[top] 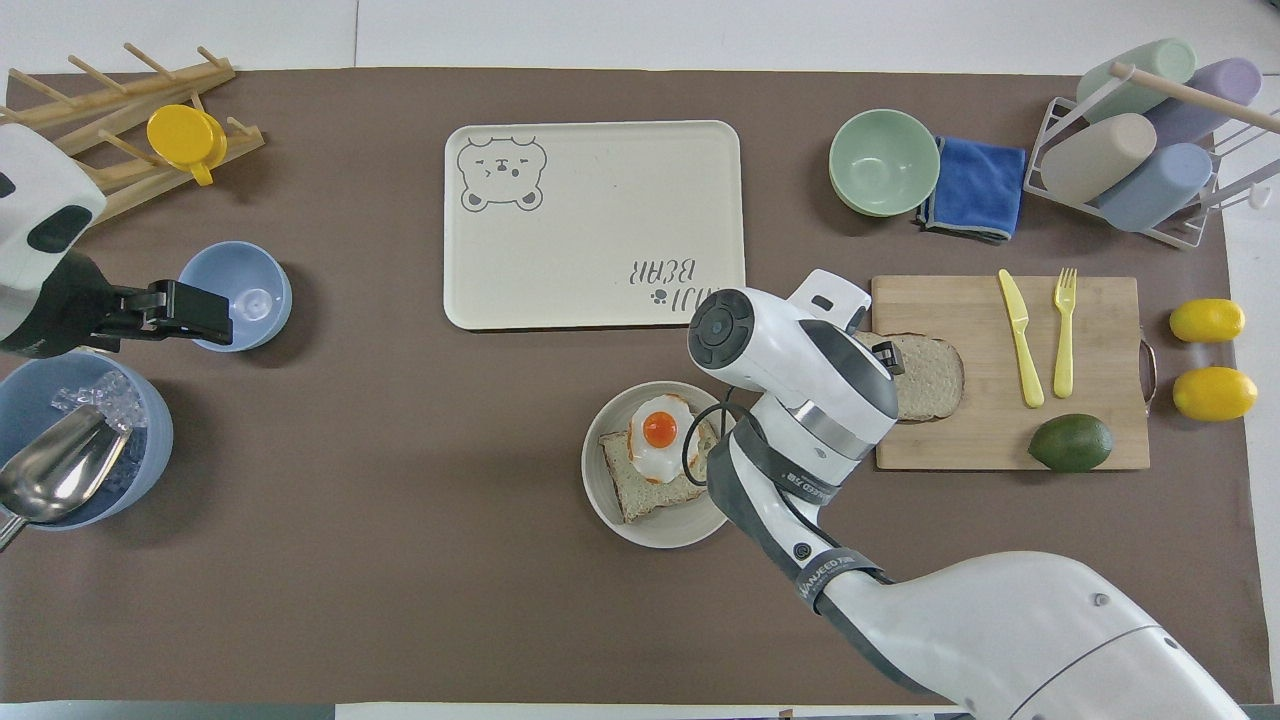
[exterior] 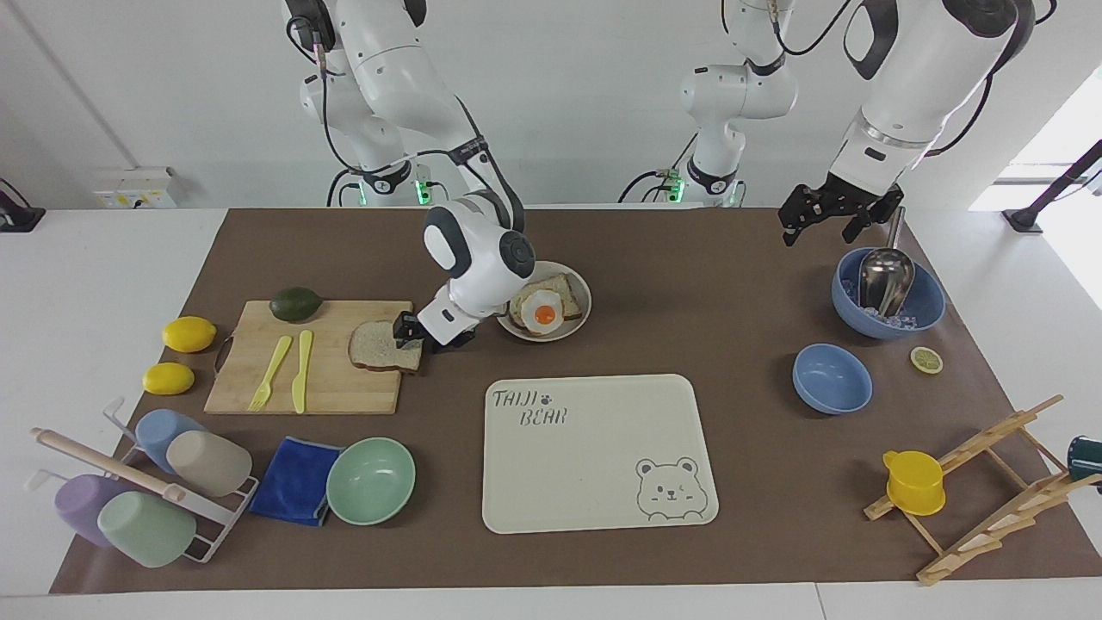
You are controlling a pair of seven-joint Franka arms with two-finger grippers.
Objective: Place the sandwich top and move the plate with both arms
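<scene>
The right gripper picks up the bread slice by its crust edge next, to top the fried-egg sandwich on the plate.
The sandwich top lies flat on the wooden cutting board; it also shows in the overhead view. My right gripper is open and low at the slice's edge nearest the plate, one finger over the crust. The plate, seen from above too, sits beside the board and holds a bread slice with a fried-egg toy on top. My left gripper waits, open and empty, raised over the table near the blue ice bowl.
A yellow fork and knife and an avocado lie on the board. The bear tray lies farther from the robots than the plate. A mint bowl, blue cloth, cup rack, lemons, small blue bowl and wooden rack stand around.
</scene>
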